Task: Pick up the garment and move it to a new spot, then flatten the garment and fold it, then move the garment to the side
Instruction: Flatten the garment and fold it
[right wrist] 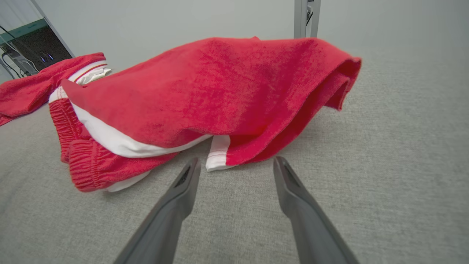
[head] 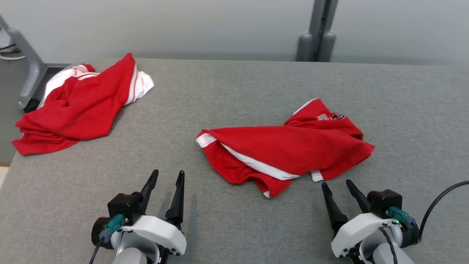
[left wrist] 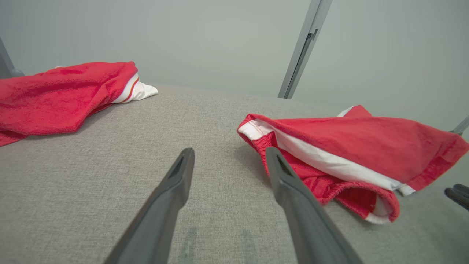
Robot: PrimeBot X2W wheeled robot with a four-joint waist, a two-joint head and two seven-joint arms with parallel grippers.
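Observation:
The red cloth (head: 303, 147) is crumpled and slack, and just a white edge sticks out. My right gripper will pinch its small white hem tab (head: 316, 175) next.
A crumpled red garment (head: 289, 146) with white stripes lies on the grey table, right of centre; it also fills the right of the left wrist view (left wrist: 351, 146) and the middle of the right wrist view (right wrist: 220, 95). My left gripper (head: 167, 175) stands open near the front edge, to the garment's left, with nothing between its fingers (left wrist: 230, 153). Low on the right, my right gripper (head: 336, 184) is open just in front of the garment's near hem (right wrist: 236, 163), apart from it.
A second red and white garment (head: 78, 102) lies heaped at the table's far left corner (left wrist: 62, 95). A grey post (head: 317, 33) rises behind the table's back edge. Bare grey cloth surface (head: 410, 121) extends to the right.

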